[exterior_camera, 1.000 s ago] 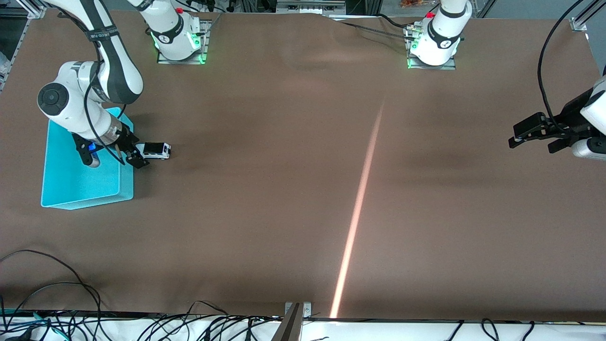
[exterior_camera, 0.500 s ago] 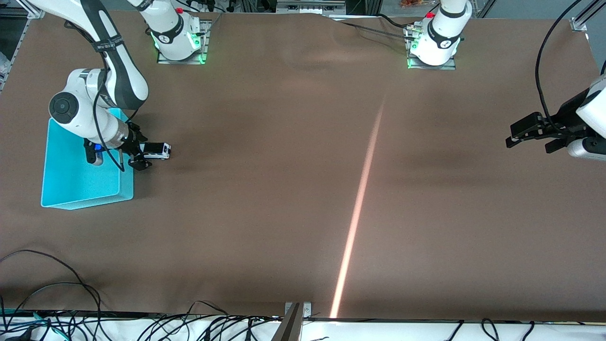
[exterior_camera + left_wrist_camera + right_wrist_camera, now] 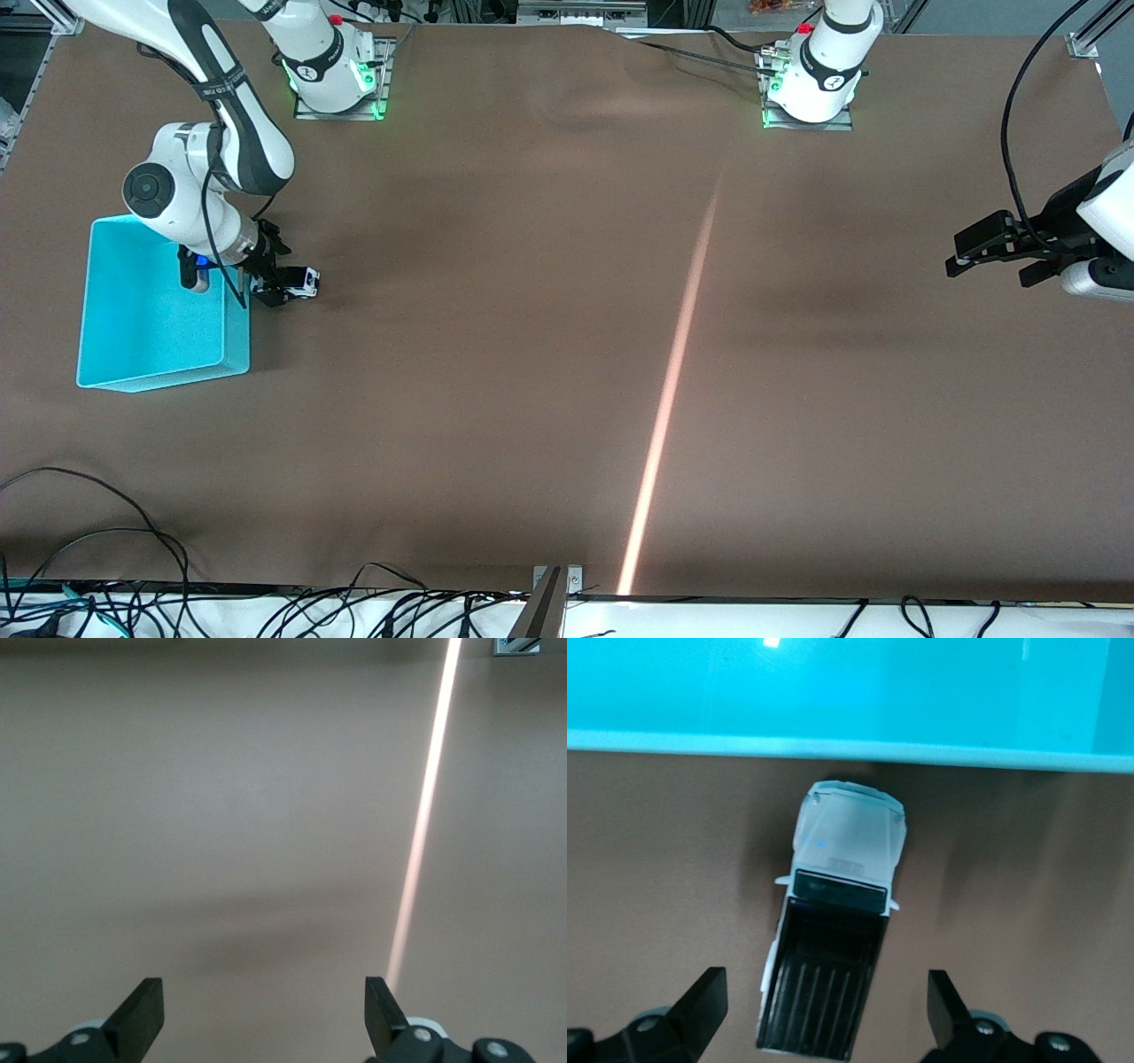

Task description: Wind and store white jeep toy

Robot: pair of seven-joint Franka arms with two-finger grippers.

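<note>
My right gripper grips the white jeep toy by its black ribbed roof [image 3: 824, 981] next, to store it in the cyan bin [image 3: 859, 700].
The white jeep toy [image 3: 301, 282] stands on the brown table beside the cyan bin [image 3: 151, 354], at the right arm's end. In the right wrist view the jeep [image 3: 833, 939] shows its white hood and black ribbed roof, with the bin's wall [image 3: 833, 700] just past its nose. My right gripper [image 3: 270, 285] is open right above the jeep, its fingers [image 3: 700, 1001] apart on either side of the roof, not touching. My left gripper [image 3: 997, 248] is open and empty, held up at the left arm's end of the table, waiting.
A bright streak of light [image 3: 673, 372] crosses the table's middle and shows in the left wrist view [image 3: 425, 815]. Cables [image 3: 133, 567] lie along the table edge nearest the front camera. The arm bases [image 3: 332, 66] stand at the edge farthest from that camera.
My right gripper has moved from over the bin's edge to over the jeep, now straddling it. The jeep has not moved. The left arm barely shifted.
</note>
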